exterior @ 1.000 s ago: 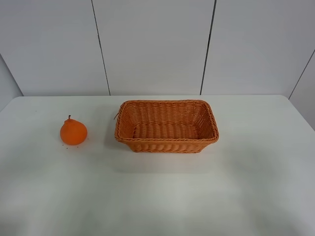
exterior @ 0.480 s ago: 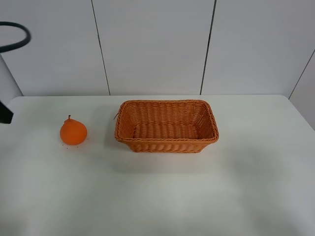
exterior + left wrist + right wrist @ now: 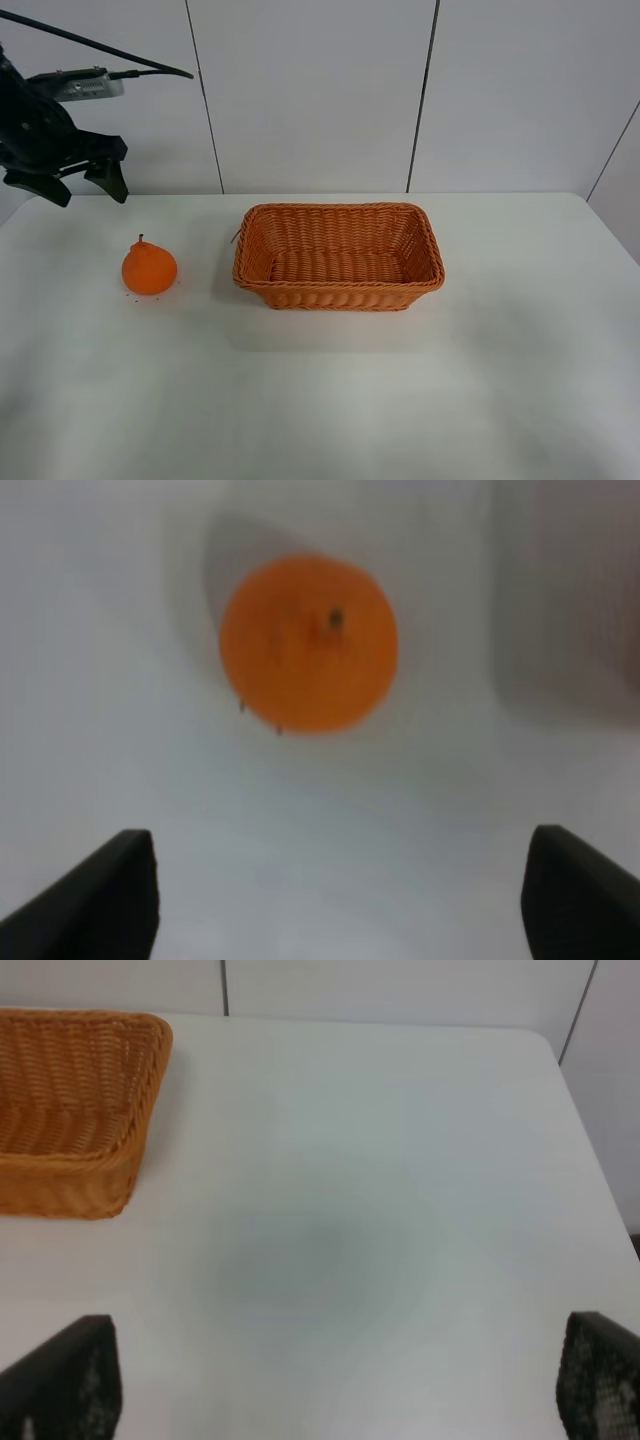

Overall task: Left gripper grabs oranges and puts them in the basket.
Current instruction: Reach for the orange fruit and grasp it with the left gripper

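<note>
My left gripper grabs the orange by its stem end (image 3: 142,248) next, to put the orange in the wicker basket (image 3: 338,257).
The orange (image 3: 149,268) sits on the white table (image 3: 330,390) to the left of the wicker basket (image 3: 338,257), which has nothing in it. My left gripper (image 3: 80,187) is open and hangs well above the table, behind and to the left of the orange. The left wrist view looks down on the orange (image 3: 308,642), blurred, with both black fingertips (image 3: 95,900) spread wide and apart from it. My right gripper (image 3: 330,1385) is open over bare table to the right of the basket (image 3: 75,1110); it does not show in the high view.
A white panelled wall (image 3: 320,95) stands right behind the table's far edge. The table's right edge (image 3: 590,1150) shows in the right wrist view. A few dark specks lie by the orange.
My left arm has come into the high view from the left edge and now hangs above and behind the orange. The orange and basket have not moved.
</note>
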Controlling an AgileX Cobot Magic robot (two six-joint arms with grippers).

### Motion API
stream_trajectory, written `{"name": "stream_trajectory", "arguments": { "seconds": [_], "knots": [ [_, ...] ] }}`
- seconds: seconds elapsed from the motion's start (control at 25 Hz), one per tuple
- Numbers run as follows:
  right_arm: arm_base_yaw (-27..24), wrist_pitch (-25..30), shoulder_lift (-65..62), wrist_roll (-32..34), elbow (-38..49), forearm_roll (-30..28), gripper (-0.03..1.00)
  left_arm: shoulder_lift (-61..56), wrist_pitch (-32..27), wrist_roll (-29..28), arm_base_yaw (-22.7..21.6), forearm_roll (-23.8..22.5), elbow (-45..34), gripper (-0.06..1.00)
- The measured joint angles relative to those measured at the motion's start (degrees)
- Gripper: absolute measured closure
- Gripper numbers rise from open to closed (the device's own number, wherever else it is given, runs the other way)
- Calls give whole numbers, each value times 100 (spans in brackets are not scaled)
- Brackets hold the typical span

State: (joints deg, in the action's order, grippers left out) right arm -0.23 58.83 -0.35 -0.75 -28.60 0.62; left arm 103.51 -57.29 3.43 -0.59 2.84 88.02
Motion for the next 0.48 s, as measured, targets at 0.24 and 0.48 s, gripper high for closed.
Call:
{"name": "stream_trajectory", "arguments": {
  "seconds": [0.24,0.48],
  "knots": [
    [0,0,0,0,0,0,27,1021,53,4,0,11,690,10],
    [0,0,0,0,0,0,27,1868,222,16,0,11,792,10]
  ]
}}
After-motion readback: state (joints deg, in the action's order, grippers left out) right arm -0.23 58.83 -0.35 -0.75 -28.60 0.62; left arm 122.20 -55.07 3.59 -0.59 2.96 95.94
